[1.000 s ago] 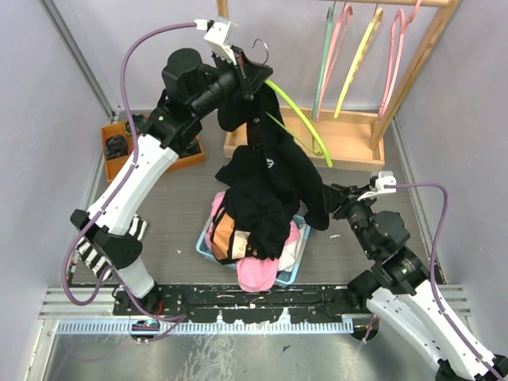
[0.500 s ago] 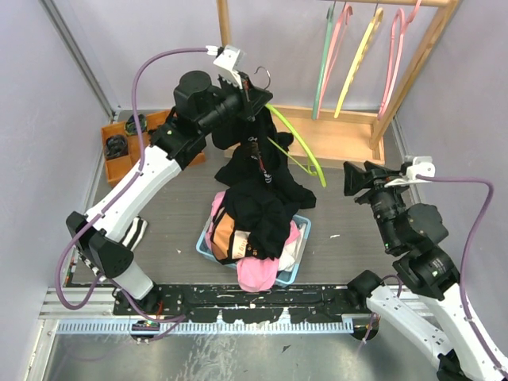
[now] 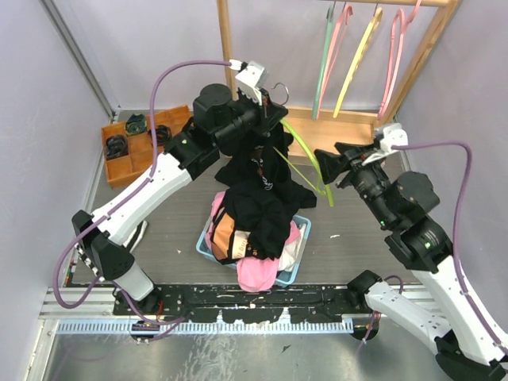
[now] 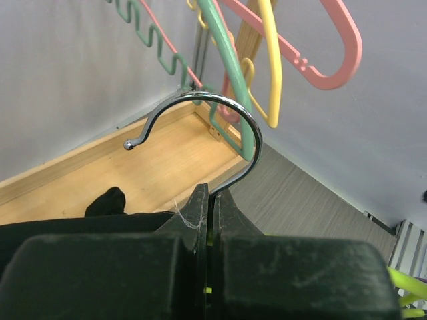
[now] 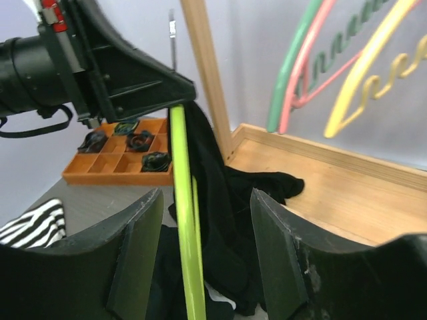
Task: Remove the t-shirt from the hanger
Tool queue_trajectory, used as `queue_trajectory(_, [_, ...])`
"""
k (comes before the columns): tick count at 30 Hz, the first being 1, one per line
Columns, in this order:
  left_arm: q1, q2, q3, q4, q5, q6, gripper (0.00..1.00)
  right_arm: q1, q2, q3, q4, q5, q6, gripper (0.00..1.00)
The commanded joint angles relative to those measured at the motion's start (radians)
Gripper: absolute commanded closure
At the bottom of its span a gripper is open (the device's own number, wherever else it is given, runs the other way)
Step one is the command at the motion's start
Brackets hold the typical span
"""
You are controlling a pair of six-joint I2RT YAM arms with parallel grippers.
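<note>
My right gripper is to grab the lime-green hanger next by its bare arm [image 3: 314, 161], which leaves the hanger's neck and hook free. Then my left gripper can remove the t-shirt [image 3: 263, 171].
A black t-shirt [image 3: 263, 171] hangs from a lime-green hanger [image 3: 305, 152] and drapes down onto the pile in the basket. My left gripper [image 3: 266, 113] is shut on the hanger's neck, just under the metal hook [image 4: 215, 120]; in the left wrist view its fingers [image 4: 230, 207] pinch the wire. My right gripper [image 3: 329, 165] is open at the hanger's right arm. In the right wrist view the green hanger bar [image 5: 185, 220] runs between the open fingers nearer the left one, with the t-shirt [image 5: 230, 200] behind it.
A blue basket [image 3: 300, 262] heaped with clothes sits under the shirt. A wooden rack [image 3: 349, 135] behind holds pink, yellow and green hangers [image 3: 353, 63]. An orange compartment tray [image 3: 131, 151] stands at the back left. A striped cloth [image 3: 136, 232] lies by the left arm.
My right gripper let go of the shirt's lower edge, opened, and rose to the hanger's right arm. The left arm carried the hanger to the right, and the shirt's edge dropped back.
</note>
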Motion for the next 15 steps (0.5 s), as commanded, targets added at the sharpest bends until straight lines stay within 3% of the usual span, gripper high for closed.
queue_trajectory(1, [-0.04,0.023,0.074,0.005,-0.036,0.045,1.0,0.002,0.068,0.063,0.047,-0.132,-0.023,0.39])
queue_trajectory(15, [-0.081,0.072,0.154,-0.048,-0.06,0.076,1.0,0.002,0.125,0.043,0.009,-0.099,-0.027,0.42])
